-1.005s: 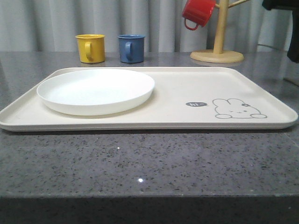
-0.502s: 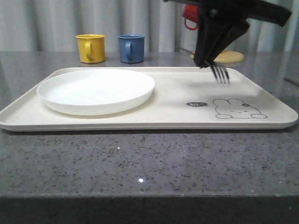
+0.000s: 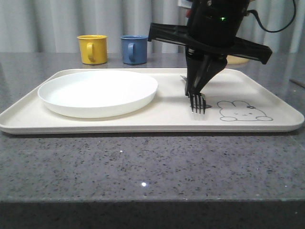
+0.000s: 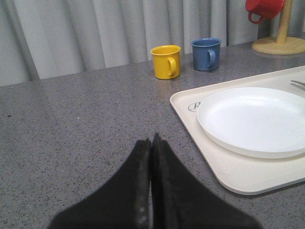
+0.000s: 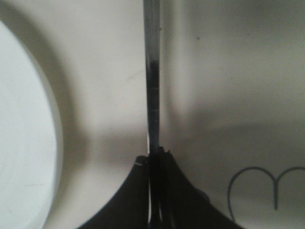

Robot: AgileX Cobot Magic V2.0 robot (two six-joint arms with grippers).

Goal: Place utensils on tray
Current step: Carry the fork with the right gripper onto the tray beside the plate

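I should open my right gripper now, because the silver fork's teeth are over the cream-white tray beside the rabbit drawing and the fork would lie in place.
My right gripper hangs over the cream-white tray and is shut on a silver fork. The fork points tines-down, just left of the grey rabbit drawing; whether the tines touch the tray I cannot tell. In the right wrist view the fork's handle runs straight out from the shut right gripper over the tray. My left gripper is shut on nothing, above bare table to the left of the tray.
A round white plate fills the tray's left half. A yellow mug and a blue mug stand behind the tray. A red mug hangs on a wooden stand at the back right.
My right arm came in from the upper right with the fork, then moved left and down. The tines now sit low by the rabbit drawing, hiding the "hi" bubble.
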